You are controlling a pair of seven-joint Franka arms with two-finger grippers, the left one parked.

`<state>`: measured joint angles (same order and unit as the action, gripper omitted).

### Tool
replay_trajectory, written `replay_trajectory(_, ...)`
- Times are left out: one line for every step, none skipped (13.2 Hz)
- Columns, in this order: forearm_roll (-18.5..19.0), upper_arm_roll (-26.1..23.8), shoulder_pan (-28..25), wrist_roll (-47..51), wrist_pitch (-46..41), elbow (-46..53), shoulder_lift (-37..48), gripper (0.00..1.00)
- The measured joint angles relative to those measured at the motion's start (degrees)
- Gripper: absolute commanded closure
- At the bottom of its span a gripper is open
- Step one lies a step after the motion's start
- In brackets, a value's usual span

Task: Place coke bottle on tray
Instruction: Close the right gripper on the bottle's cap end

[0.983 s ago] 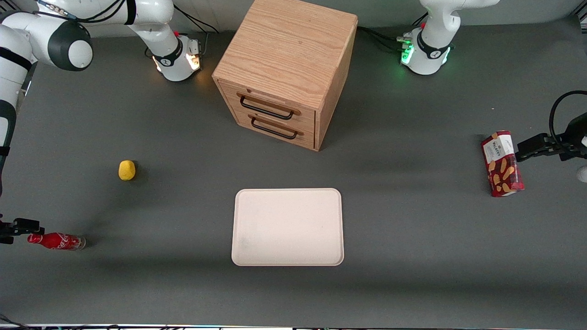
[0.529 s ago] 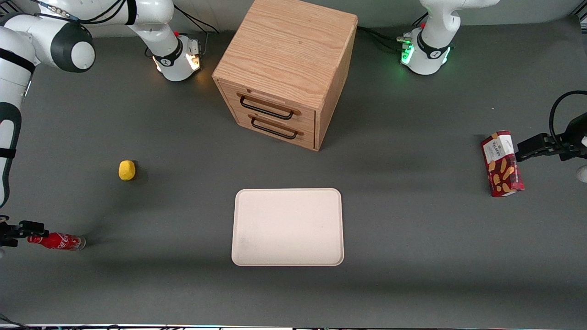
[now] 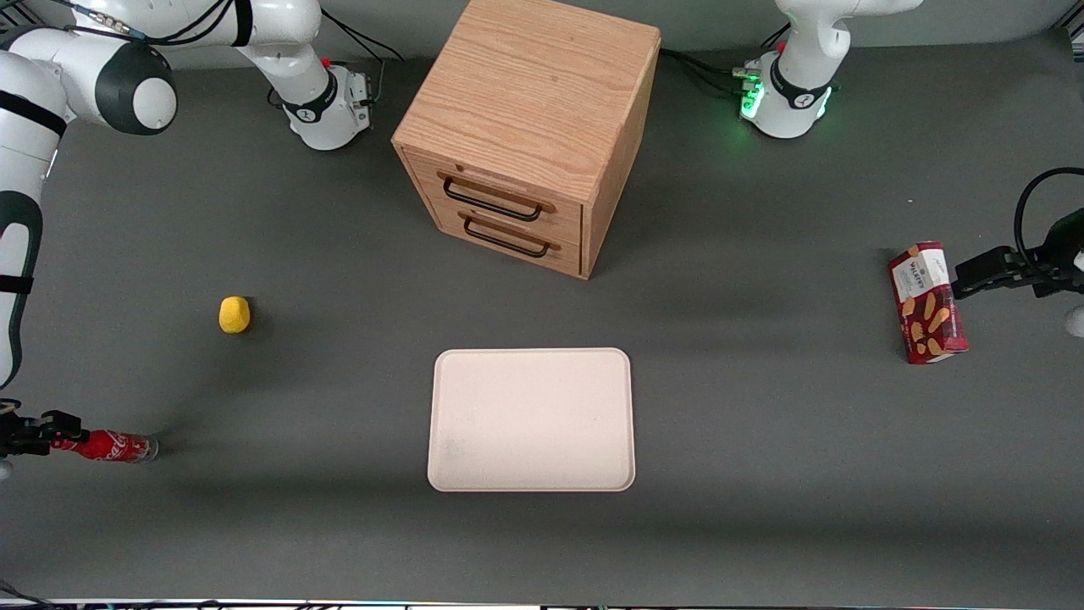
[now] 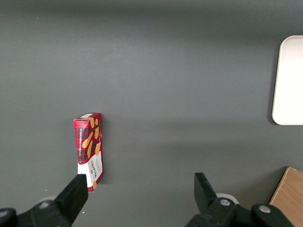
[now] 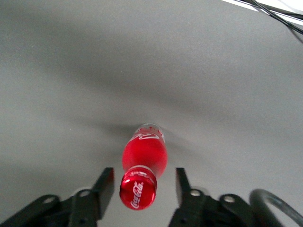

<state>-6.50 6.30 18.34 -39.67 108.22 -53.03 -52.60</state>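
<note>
To set the coke bottle on the tray, my right gripper next needs to grip the bottle by its red cap.
The coke bottle, small, slim and red with white script, stands upright on the dark table at the working arm's end, near the front camera. My right gripper is at its cap end, well above the table and pointing down. In the right wrist view the red cap sits between the two black fingers, with gaps on both sides; the gripper is open. The cream-pink tray lies flat and bare at the table's middle, well apart from the bottle.
A yellow lemon-like object lies farther from the camera than the bottle. The wooden drawer cabinet stands farther back than the tray. A red biscuit box stands toward the parked arm's end; it also shows in the left wrist view.
My gripper has come down slightly over the top of the upright bottle, so the cap now lies between the fingers. The bottle has not moved.
</note>
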Motion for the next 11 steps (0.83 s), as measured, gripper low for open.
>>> replay_trajectory(0.30, 0.00, 0.00, 0.00, 0.01, 0.04, 0.00, 0.81)
replay_trajectory(0.51, 0.00, -0.01, 0.00, 0.03, 0.07, 0.00, 0.85)
replay_trajectory(0.71, 0.00, -0.01, 0.00, 0.03, 0.06, 0.00, 0.85)
replay_trajectory(0.82, 0.00, -0.01, 0.00, 0.03, 0.07, -0.01, 0.85)
replay_trajectory(0.84, 0.00, -0.01, 0.00, 0.02, 0.14, 0.01, 0.85)
replay_trajectory(0.87, 0.00, -0.01, 0.00, -0.22, 0.46, 0.13, 0.85)
replay_trajectory(0.95, 0.00, -0.04, 0.00, -1.16, 0.78, 0.58, 0.85)
replay_trajectory(1.22, 0.00, -0.14, 0.00, -3.20, 1.15, 1.52, 0.85)
replay_trajectory(1.64, 0.01, -0.33, 0.00, -5.83, 1.57, 2.97, 0.85)
replay_trajectory(2.06, 0.04, -0.70, 0.00, -8.62, 1.90, 4.93, 0.85)
replay_trajectory(2.37, 0.09, -1.11, 0.00, -11.59, 2.18, 7.32, 0.85)
